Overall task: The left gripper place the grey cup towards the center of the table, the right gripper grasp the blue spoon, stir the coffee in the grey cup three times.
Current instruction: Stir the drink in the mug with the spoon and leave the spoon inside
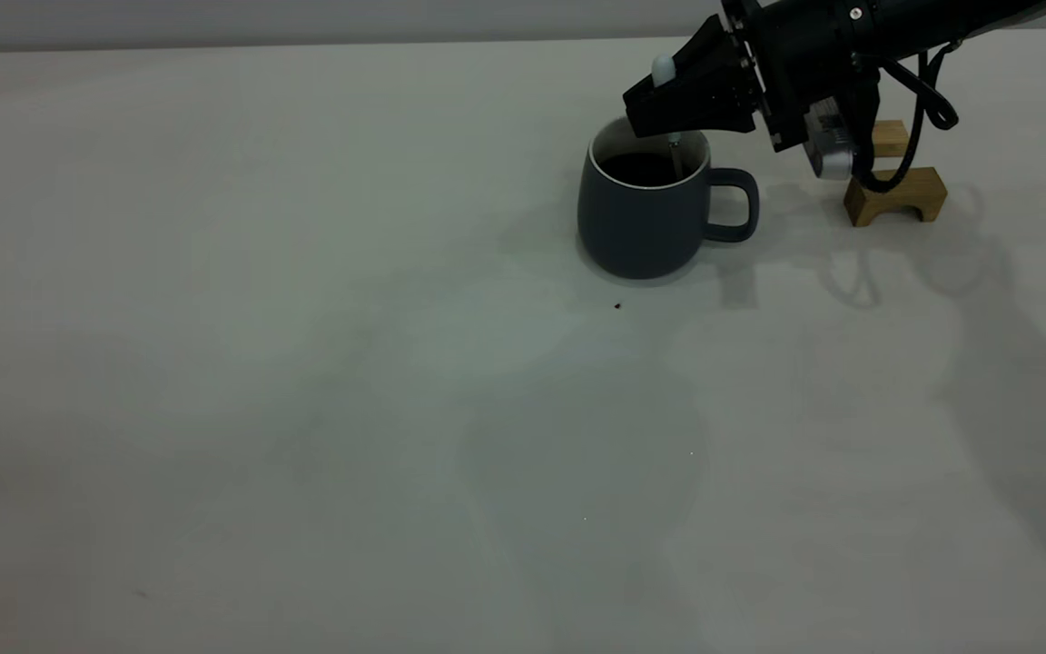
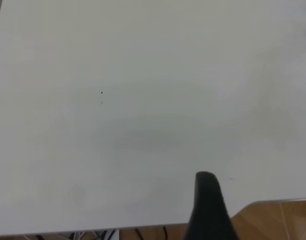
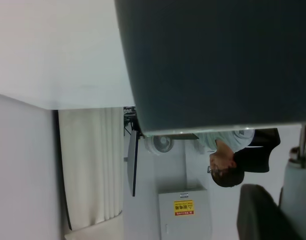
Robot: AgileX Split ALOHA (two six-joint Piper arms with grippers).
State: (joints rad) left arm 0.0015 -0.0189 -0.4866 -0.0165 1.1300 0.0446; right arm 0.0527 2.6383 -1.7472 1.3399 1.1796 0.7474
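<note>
My right gripper opens now, since the spoon's metal stem [image 1: 677, 159] in it dips inside the cup's rim and the blue spoon would remain in the grey cup [image 1: 636, 222].
The grey cup [image 1: 636, 222] stands upright on the table [image 1: 305, 363], right of centre and towards the back, its handle pointing right. Dark coffee [image 1: 641, 168] shows inside it. My right gripper [image 1: 668, 95] hangs just above the rim, shut on the spoon [image 1: 664, 65]; the pale handle sticks up and the metal stem dips into the coffee. In the right wrist view the cup [image 3: 218, 60] fills the upper right of the frame, with the spoon [image 3: 298, 195] beside one dark finger [image 3: 260, 212]. My left gripper [image 2: 207, 200] shows only as a dark shape over bare table, away from the cup.
A wooden arch-shaped block [image 1: 895, 193] stands right of the cup, under the right arm, with a second block [image 1: 889, 138] behind it. A tiny dark speck [image 1: 617, 306] lies in front of the cup. The table's edge [image 2: 273, 202] runs near the left gripper. A person [image 3: 238, 160] is beyond the table.
</note>
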